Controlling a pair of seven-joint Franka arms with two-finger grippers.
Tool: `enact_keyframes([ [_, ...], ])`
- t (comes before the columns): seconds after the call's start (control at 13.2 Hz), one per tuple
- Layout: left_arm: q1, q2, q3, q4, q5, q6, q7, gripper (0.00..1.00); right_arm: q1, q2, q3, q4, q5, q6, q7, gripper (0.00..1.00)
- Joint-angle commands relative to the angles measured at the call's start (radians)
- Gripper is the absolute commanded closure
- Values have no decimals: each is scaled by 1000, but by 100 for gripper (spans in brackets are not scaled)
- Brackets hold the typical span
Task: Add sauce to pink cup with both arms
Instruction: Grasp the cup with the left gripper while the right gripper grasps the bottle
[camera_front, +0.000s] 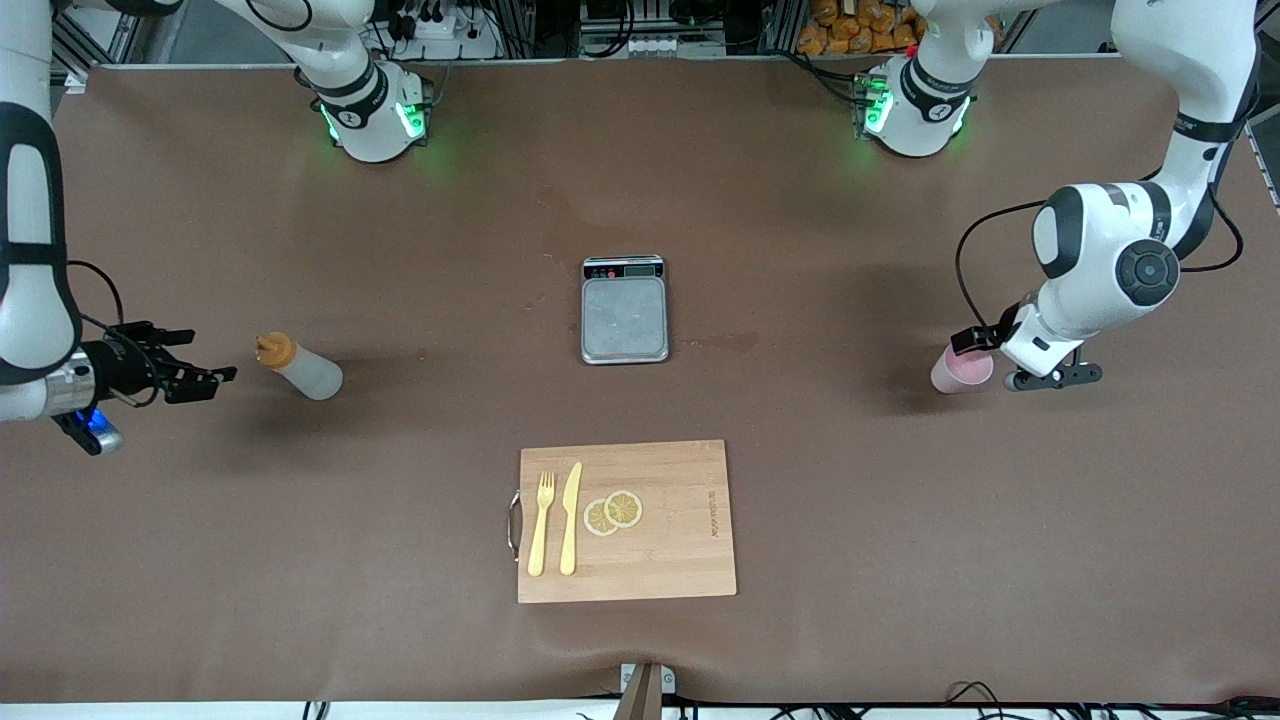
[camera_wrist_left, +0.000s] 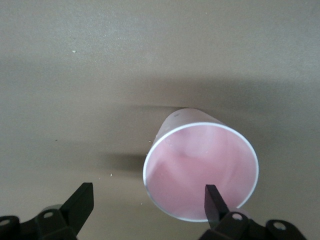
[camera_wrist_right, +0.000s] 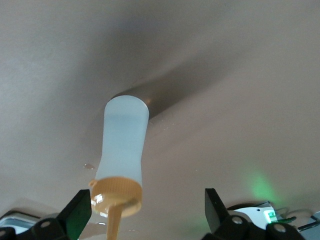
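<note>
I can close my left gripper on the pink cup (camera_wrist_left: 200, 170) now and catch it, as my fingers straddle its side (camera_wrist_left: 145, 174), one inside the cup's rim, one over the table.
The sauce bottle (camera_front: 300, 367), whitish with an orange nozzle cap, stands on the table toward the right arm's end. My right gripper (camera_front: 205, 358) is open and empty beside it, a short gap away. In the right wrist view the bottle (camera_wrist_right: 122, 145) shows just ahead of the open gripper (camera_wrist_right: 147, 207), closer to one finger. The pink cup (camera_front: 962, 368) stands upright and empty toward the left arm's end. My left gripper (camera_front: 1015, 358) is open right at the cup. In the left wrist view one fingertip (camera_wrist_left: 215, 202) overlaps the cup (camera_wrist_left: 200, 170) at its rim, and the gripper (camera_wrist_left: 149, 200) holds nothing.
A grey scale (camera_front: 625, 310) sits mid-table. A wooden cutting board (camera_front: 680, 560) lies nearer the front camera, carrying a yellow fork (camera_front: 541, 522), a yellow knife (camera_front: 571, 518) and two lemon slices (camera_front: 613, 511). Brown table surface lies between these and both grippers.
</note>
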Motion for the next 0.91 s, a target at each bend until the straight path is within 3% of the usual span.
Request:
enact_keyframes([
  [0.0,7,29,-4,13,16,23,-21,20,-23,102,15,103,42,-24,38,0],
  [0.08,7,29,-4,13,16,21,-22,36,-24,122,15,104,62,-24,38,0],
  [0.23,7,38,-4,16,16,21,-25,87,-33,159,15,104,123,-22,41,0],
  [0.3,5,40,-4,21,16,21,-25,100,-34,177,13,105,131,-21,41,0],
  [0.61,4,18,-9,23,16,8,-24,100,-30,232,15,105,161,19,44,0],
  [0.83,-2,-58,-33,44,16,-61,-13,100,-18,265,16,105,198,21,80,0],
])
